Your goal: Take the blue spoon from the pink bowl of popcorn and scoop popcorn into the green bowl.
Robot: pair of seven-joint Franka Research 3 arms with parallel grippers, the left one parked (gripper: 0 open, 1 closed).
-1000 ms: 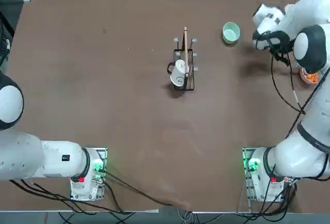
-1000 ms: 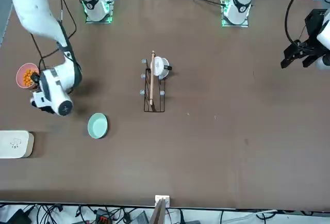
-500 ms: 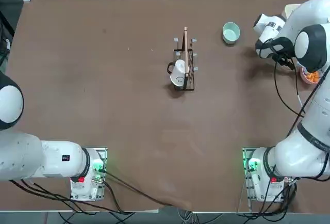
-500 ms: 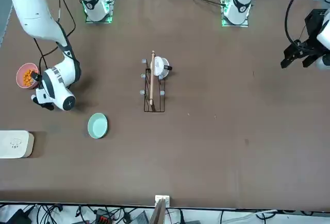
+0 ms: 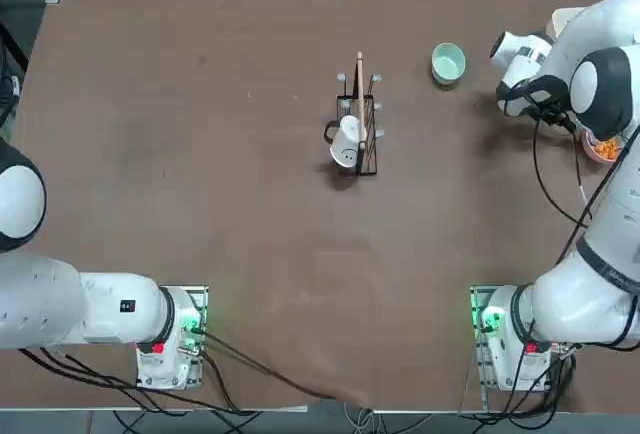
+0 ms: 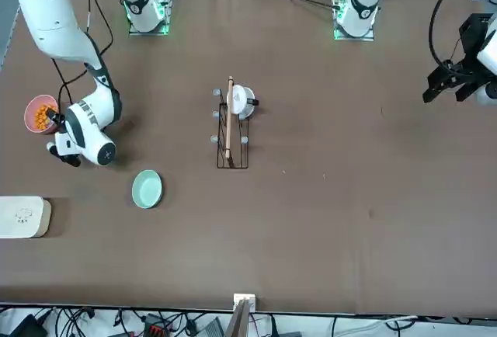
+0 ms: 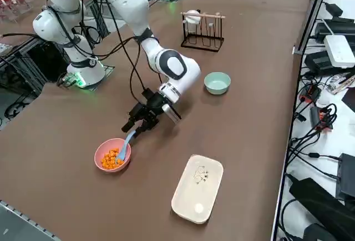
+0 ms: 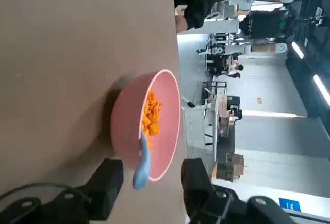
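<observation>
Next, my right gripper grabs the blue spoon by its handle (image 8: 141, 172) to scoop popcorn into the green bowl.
The pink bowl (image 7: 112, 155) of orange popcorn (image 7: 111, 158) sits near the table's right edge, also seen in the front view (image 6: 39, 113) and partly under my arm in the top view (image 5: 603, 147). The blue spoon (image 7: 126, 142) leans in it, handle over the rim. My right gripper (image 7: 138, 125) is low beside the bowl. In the wrist view its fingers straddle the spoon (image 8: 143, 164) handle, with a gap on each side: the gripper (image 8: 152, 175) is open. The green bowl (image 7: 217, 82) stands empty further along the table (image 5: 448, 62).
A black wire rack with a white mug (image 5: 352, 139) stands mid-table (image 7: 202, 30). A white rounded-square box (image 7: 197, 188) lies near the pink bowl by the table's far right corner (image 6: 22, 217). The table edge runs close behind the pink bowl.
My right wrist has shifted a little toward the pink bowl and settled low beside it. Nothing else on the table has moved.
</observation>
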